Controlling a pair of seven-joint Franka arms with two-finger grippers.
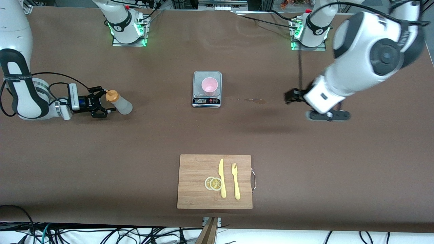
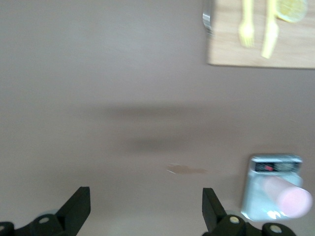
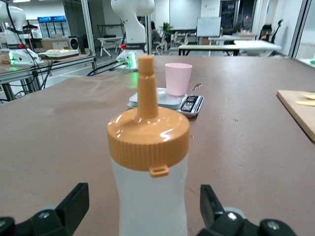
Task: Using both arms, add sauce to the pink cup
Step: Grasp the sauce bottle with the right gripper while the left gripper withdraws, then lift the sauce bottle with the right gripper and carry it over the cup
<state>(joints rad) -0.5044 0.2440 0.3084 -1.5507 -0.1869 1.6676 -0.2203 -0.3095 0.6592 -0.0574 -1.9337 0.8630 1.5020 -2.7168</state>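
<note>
The pink cup (image 1: 209, 85) needs sauce added, so I need to grip the sauce bottle by its whitish body (image 1: 123, 105) with my right gripper next.
The sauce bottle (image 1: 119, 103), whitish with an orange-tan nozzle cap, stands upright on the table toward the right arm's end. My right gripper (image 1: 107, 100) is low at the bottle, open, one finger on each side of its body with gaps showing. In the right wrist view the bottle (image 3: 147, 196) fills the space between the fingers (image 3: 74, 201). The pink cup (image 1: 209, 85) stands on a small grey scale (image 1: 207, 100) at mid-table and also shows in the right wrist view (image 3: 177, 78). My left gripper (image 1: 289, 96) is open and empty over bare table toward the left arm's end. The cup also shows in the left wrist view (image 2: 293, 199).
A wooden cutting board (image 1: 196, 189) lies nearer the front camera than the scale. It holds two lemon slices (image 1: 213, 183), a yellow knife (image 1: 222, 178) and a yellow fork (image 1: 235, 181). A small stain (image 1: 256, 100) marks the table between the scale and my left gripper.
</note>
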